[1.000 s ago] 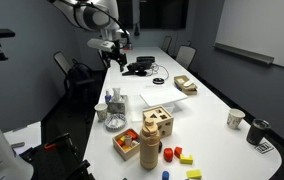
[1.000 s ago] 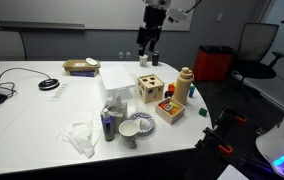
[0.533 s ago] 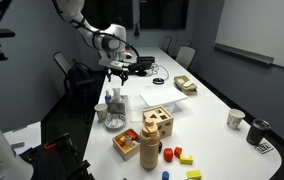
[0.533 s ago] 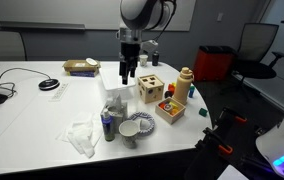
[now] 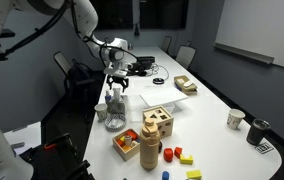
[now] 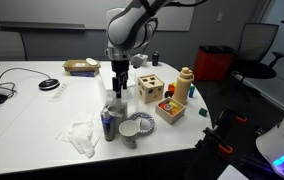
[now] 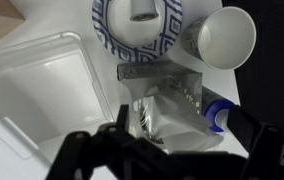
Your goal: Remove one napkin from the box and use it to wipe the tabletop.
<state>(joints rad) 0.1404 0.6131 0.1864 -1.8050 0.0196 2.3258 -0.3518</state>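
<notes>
Next, my gripper pinches one white napkin [image 6: 82, 135] from above by the tissue showing at the box's top. That leaves its rest free to wipe the tabletop.
The small pale tissue box [image 7: 167, 115] stands by the near end of the white tabletop [image 5: 210, 108], with white tissue at its top; it shows in both exterior views [image 5: 115, 99] [image 6: 115, 103]. My gripper [image 7: 179, 120] is open, pointing straight down just above the box, with one dark finger on each side of it. In the exterior views the gripper [image 5: 117, 86] [image 6: 117, 86] hangs right over the box. A crumpled white napkin [image 6: 82, 135] lies on the tabletop [image 6: 22, 112] near the front edge, apart from the gripper.
Close to the box are a blue-patterned bowl [image 7: 137, 20] [image 6: 137, 125], a white cup [image 7: 225, 38], a blue-capped bottle [image 7: 214, 118] and a white container [image 7: 32, 85]. A wooden shape-sorter [image 6: 150, 88], a tray of coloured blocks [image 6: 170, 108] and a brown bottle [image 6: 185, 85] stand beside them.
The arm has swung to the left in exterior view 2, away from the camera in exterior view 1, and come down over the tissue box. The objects on the table have not moved.
</notes>
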